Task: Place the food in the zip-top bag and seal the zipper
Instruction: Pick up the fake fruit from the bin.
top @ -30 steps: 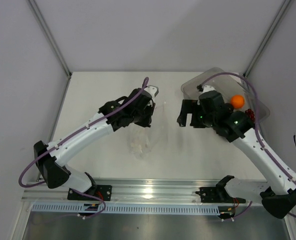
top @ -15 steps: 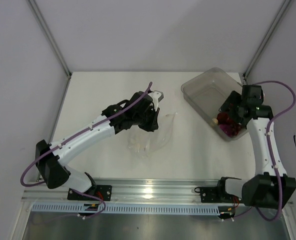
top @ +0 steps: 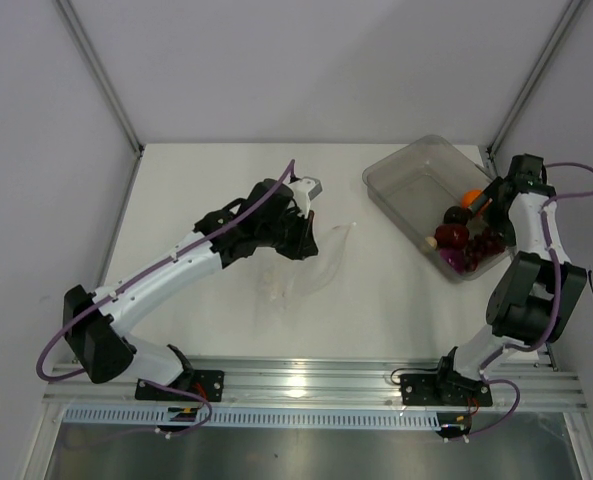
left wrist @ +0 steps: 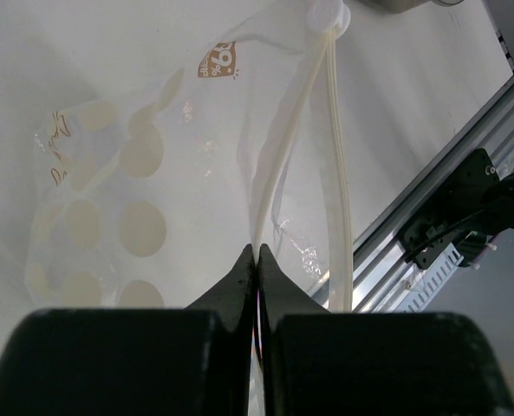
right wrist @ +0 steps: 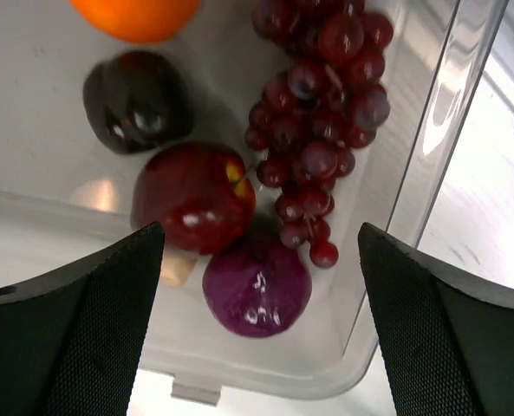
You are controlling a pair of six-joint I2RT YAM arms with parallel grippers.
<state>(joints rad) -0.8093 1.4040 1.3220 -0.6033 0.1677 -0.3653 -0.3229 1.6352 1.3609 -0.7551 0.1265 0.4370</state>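
Observation:
I should next use my right gripper to grab the dark red grapes across the bunch's narrow middle [top: 485, 246] [right wrist: 313, 137], which keeps them compact to go into the opening of the zip-top bag.
The zip-top bag [top: 301, 268] is a clear pouch printed with pale dots [left wrist: 135, 173], lying crumpled mid-table. My left gripper [left wrist: 257, 253] is shut on one side of its mouth, pinching the zipper [left wrist: 296, 113] strip; the mouth gapes beside it. The food lies in a clear bin [top: 408, 185] at the right: an orange ball [right wrist: 131, 13], a dark plum-like ball [right wrist: 138, 100], a red apple-like piece [right wrist: 193, 195], a purple onion-like ball [right wrist: 257, 290] and dark red grapes [right wrist: 317, 113]. My right gripper [right wrist: 258, 232] hangs open above the bin, its fingers either side of the onion-like ball, holding nothing.
The bin's right wall [right wrist: 430, 156] runs close to the table's right edge and the enclosure wall. A small beige piece [right wrist: 177, 267] sits under the apple-like piece. The aluminium rail [top: 306, 380] borders the near edge.
The right arm has swung from the table's middle out to the right and now points down over the bin. The left gripper keeps its hold on the bag, shifted slightly.

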